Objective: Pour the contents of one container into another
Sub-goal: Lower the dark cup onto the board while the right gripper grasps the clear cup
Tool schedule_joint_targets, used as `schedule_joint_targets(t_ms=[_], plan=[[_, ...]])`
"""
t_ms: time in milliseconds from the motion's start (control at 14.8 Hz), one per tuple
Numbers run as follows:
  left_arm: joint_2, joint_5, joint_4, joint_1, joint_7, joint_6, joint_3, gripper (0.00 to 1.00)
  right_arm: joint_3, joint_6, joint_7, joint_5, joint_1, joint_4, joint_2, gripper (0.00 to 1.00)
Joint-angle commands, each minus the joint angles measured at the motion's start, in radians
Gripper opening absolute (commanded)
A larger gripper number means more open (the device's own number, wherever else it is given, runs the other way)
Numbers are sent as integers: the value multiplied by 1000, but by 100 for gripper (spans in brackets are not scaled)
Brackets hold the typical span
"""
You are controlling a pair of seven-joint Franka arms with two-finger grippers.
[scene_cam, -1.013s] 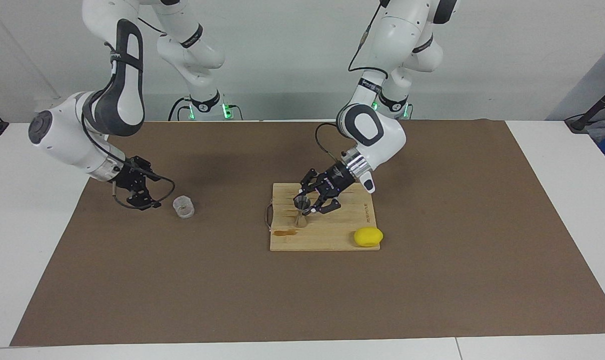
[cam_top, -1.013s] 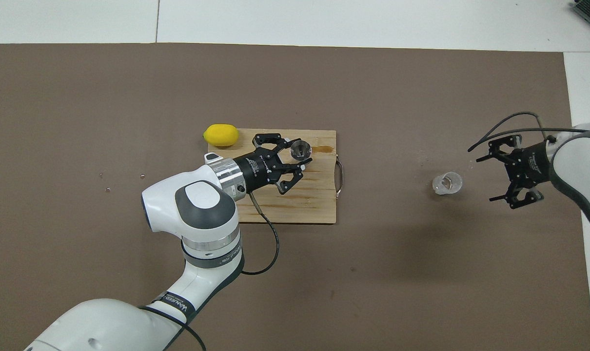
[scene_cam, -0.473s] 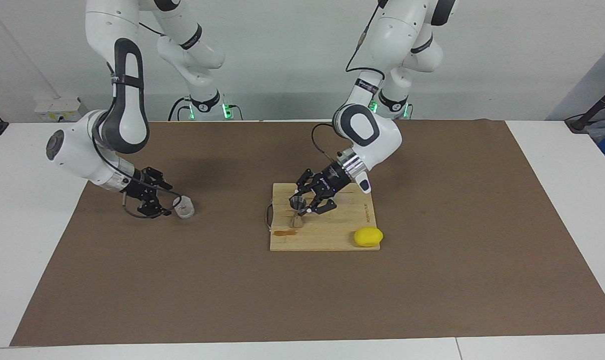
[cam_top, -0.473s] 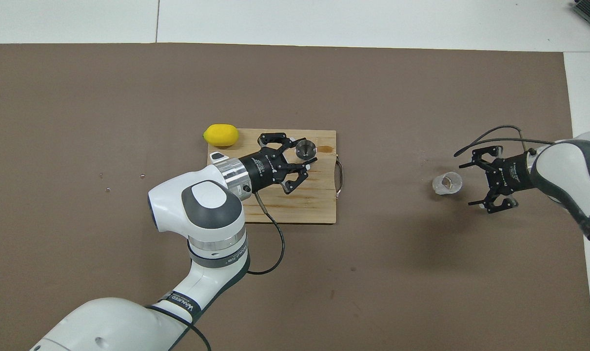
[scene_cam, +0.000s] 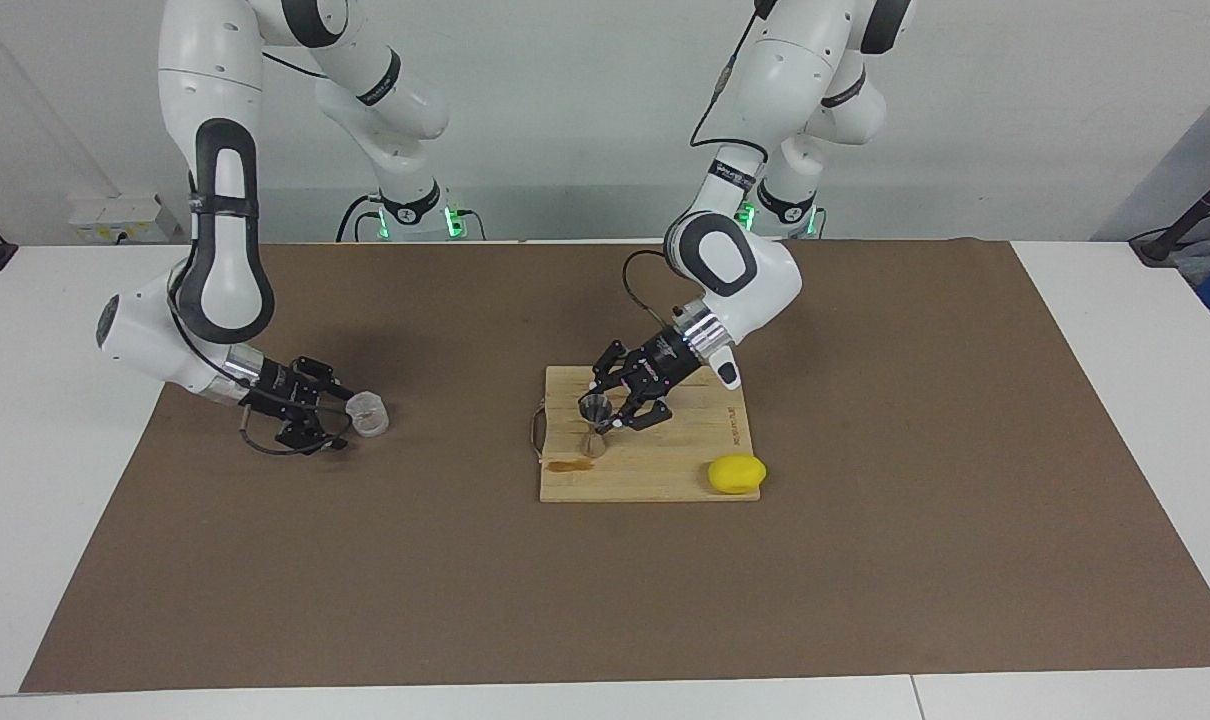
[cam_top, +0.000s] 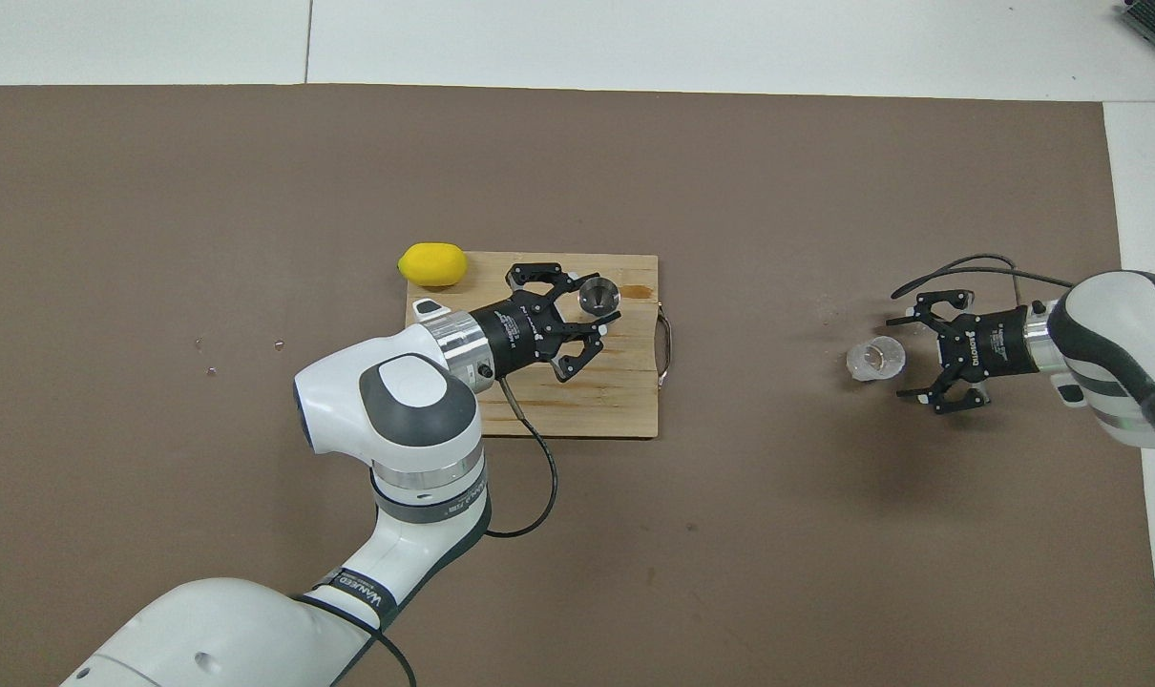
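My right gripper should move about 4 cm toward the clear cup before closing on it. In the overhead view, its fingers stop short of the cup's middle on the brown mat.
The clear cup (scene_cam: 367,414) stands upright on the brown mat toward the right arm's end; it also shows in the overhead view (cam_top: 875,359). My right gripper (scene_cam: 339,420) (cam_top: 906,358) is open, low over the mat right beside the cup, with its fingertips just short of it. The steel jigger (scene_cam: 594,422) (cam_top: 597,296) stands upright on the wooden cutting board (scene_cam: 655,475) (cam_top: 616,405). My left gripper (scene_cam: 617,400) (cam_top: 594,305) is closed on the jigger, with its fingers on either side of the upper cone.
A yellow lemon (scene_cam: 736,473) (cam_top: 431,264) lies at the board's corner toward the left arm's end. A brown stain (scene_cam: 568,465) marks the board next to the jigger. The board's metal handle (cam_top: 668,343) faces the cup.
My right gripper has dropped lower and moved in toward the cup, and its arm has swung round. My left gripper has stayed closed on the jigger.
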Motion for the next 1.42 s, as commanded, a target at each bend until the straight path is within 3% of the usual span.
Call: schedule_joint_targets(t_ms=[0,135,203,270,608,1013,1216,1283,1351], plan=[[7,-31,18,-23,25,24,13,25,10,-7,-45,32,-6,-1,6,100],[7,-30,19,-24,26,24,13,69,13,-5,-51,35,-3,-3,7,100],[7,-30,21,-24,26,24,11,87,11,-5,-53,57,5,-6,6,100],[6,-28,21,-24,26,24,11,98,11,-4,-53,73,5,-14,3,100],[-16,-22,25,-32,14,26,-13,100,11,6,-51,76,14,-38,-3,100],[-164,-20,13,-5,-9,-23,-24,100,11,6,-41,76,22,-41,-5,98],[-218,-4,2,49,-12,-96,-16,100,13,6,-42,76,37,-40,-3,88],[-232,50,1,75,-12,-130,-16,100,11,1,-44,76,37,-40,-3,80],[-244,126,2,101,-12,-178,-16,100,11,-4,-50,76,36,-38,-5,67]])
